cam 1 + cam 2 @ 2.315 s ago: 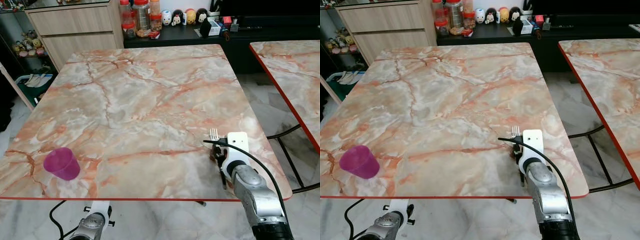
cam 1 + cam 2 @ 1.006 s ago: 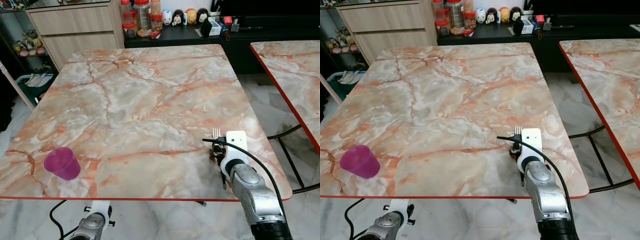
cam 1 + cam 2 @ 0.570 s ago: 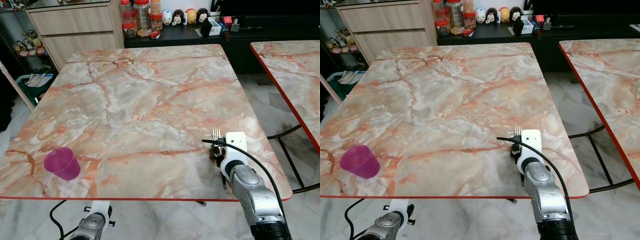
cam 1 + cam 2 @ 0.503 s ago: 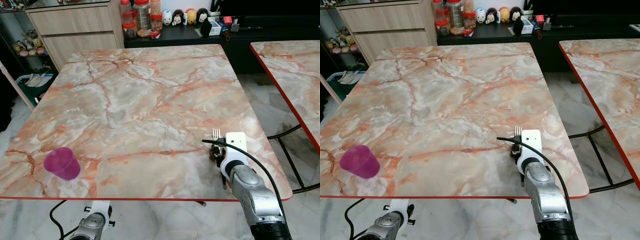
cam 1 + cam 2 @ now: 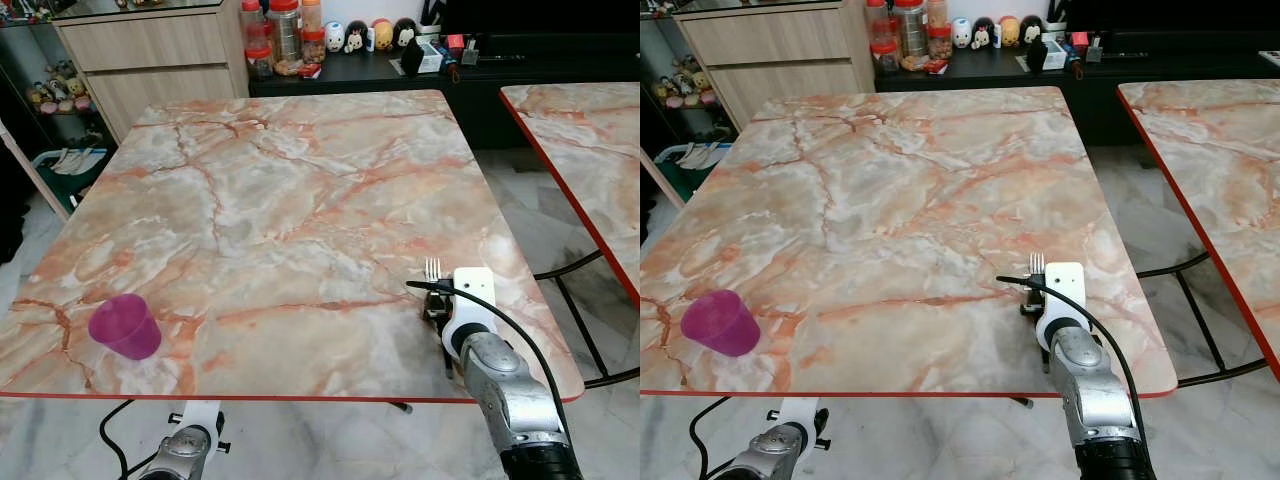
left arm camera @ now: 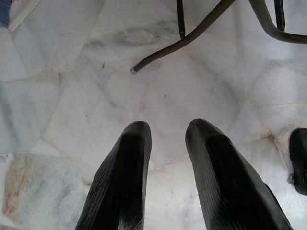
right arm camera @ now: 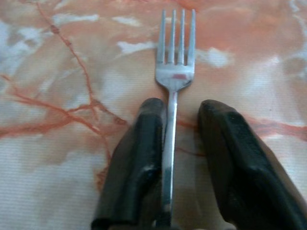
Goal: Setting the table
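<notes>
I should next grab the silver fork by its handle with my right gripper, just behind the tined head, to set the table.
A silver fork lies on the marble table near its front right corner, tines pointing away from me. My right gripper is low over the fork's handle, open. The handle runs between the two black fingers, against one finger, with a gap to the other. From the head, the fork's tines stick out past the white wrist block. A purple cup stands at the front left of the table. My left gripper hangs open below the table's edge, over the floor.
A second marble table stands to the right across a narrow gap. Behind the table are a wooden drawer cabinet and a dark sideboard with jars and figurines. Metal table legs cross the tiled floor.
The fork's tines are where they were earlier. The cup and the left arm have not moved.
</notes>
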Available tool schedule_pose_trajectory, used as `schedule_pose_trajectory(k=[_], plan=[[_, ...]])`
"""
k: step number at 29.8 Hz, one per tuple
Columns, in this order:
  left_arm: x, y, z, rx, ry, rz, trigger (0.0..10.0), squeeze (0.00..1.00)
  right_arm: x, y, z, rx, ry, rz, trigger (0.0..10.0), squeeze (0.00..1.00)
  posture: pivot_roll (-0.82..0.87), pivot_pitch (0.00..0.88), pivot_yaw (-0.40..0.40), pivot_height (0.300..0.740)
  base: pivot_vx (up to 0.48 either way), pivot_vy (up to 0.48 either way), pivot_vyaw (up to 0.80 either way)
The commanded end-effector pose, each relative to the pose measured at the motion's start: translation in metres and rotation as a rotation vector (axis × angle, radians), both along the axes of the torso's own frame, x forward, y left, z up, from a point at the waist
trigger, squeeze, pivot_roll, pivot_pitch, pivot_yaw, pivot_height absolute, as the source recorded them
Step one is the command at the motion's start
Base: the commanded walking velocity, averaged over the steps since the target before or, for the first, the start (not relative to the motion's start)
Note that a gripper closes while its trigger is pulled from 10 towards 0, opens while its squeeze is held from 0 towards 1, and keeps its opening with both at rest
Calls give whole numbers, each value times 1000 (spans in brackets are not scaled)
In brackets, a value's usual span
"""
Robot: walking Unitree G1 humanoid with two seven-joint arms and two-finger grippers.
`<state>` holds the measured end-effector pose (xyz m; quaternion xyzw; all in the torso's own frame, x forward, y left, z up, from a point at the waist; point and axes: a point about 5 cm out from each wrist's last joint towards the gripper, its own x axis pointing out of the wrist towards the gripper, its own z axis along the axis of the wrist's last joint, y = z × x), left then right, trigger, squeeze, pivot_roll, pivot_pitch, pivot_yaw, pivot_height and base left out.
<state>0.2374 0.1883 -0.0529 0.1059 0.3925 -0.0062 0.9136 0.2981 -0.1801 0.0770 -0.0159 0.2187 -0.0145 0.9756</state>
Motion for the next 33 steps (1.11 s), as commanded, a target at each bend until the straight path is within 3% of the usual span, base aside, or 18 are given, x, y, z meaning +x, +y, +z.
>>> schedule_pose_trajectory(k=[1, 18, 23, 24, 25, 26, 33], plan=[[0, 0, 0, -1, 16, -11, 10000, 0, -7, 0, -19, 16, 96, -11, 0, 0, -84, 85, 52, 740, 0, 0, 0], [-1, 0, -1, 1, 19, -10, 10000, 0, -3, 2, -20, 13, 77, 0, 0, 0, -81, 87, 53, 740, 0, 0, 0], [-1, 0, -1, 0, 18, -7, 10000, 0, 7, 2, -10, -5, -25, 15, 0, 0, -81, 87, 53, 740, 0, 0, 0], [-1, 0, -1, 1, 18, -7, 10000, 0, 10, 2, -8, -17, -49, 17, 5176, 0, -81, 87, 53, 740, 0, 0, 0], [-1, 0, -1, 1, 18, -7, 10000, 0, 10, 2, -8, -17, -49, 17, 5176, 0, -81, 87, 53, 740, 0, 0, 0], [-1, 0, -1, 6, 27, -10, 10000, 0, 14, 1, -5, -33, -81, 20, 10000, 0, -82, 85, 54, 740, 0, 0, 0], [-4, 1, -4, 45, 120, -48, 10000, 0, 30, -8, -8, -64, -142, -20, 10000, 0, -78, 84, 48, 740, 0, 0, 0]])
